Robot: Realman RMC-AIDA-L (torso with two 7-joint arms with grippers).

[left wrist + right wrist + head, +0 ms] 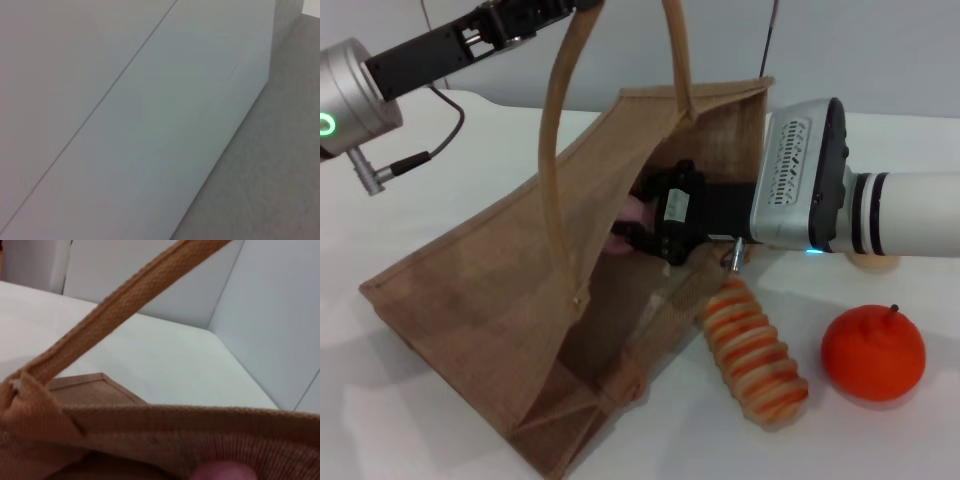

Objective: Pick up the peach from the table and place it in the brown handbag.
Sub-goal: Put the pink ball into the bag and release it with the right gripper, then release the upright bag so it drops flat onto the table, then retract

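Observation:
My left gripper needs to keep its hold on the tan loop handle for now, because my right gripper is still inside the brown handbag [490, 300] with the pink ball. My left gripper should rise about 1 cm first, then let go of the handle.
The brown handbag [490, 300] stands tilted on the white table [440, 160] with its mouth open toward my right arm. My left gripper [570, 8] is at the top edge of the head view, shut on one tan loop handle [558, 150] and holding it up. My right gripper [638, 228] is inside the bag's mouth, shut on the pink peach [628, 214], which is mostly hidden by the black fingers. In the right wrist view the bag's rim [200, 425] and a handle [115, 305] fill the frame, and a sliver of the peach [222, 472] shows at the edge.
A striped orange and cream spiral object [755, 355] lies just right of the bag. A bright orange fruit with a stem [873, 352] sits farther right. A pale beige fruit [875, 263] peeks out below my right forearm. The left wrist view shows wall panels and a grey textured surface.

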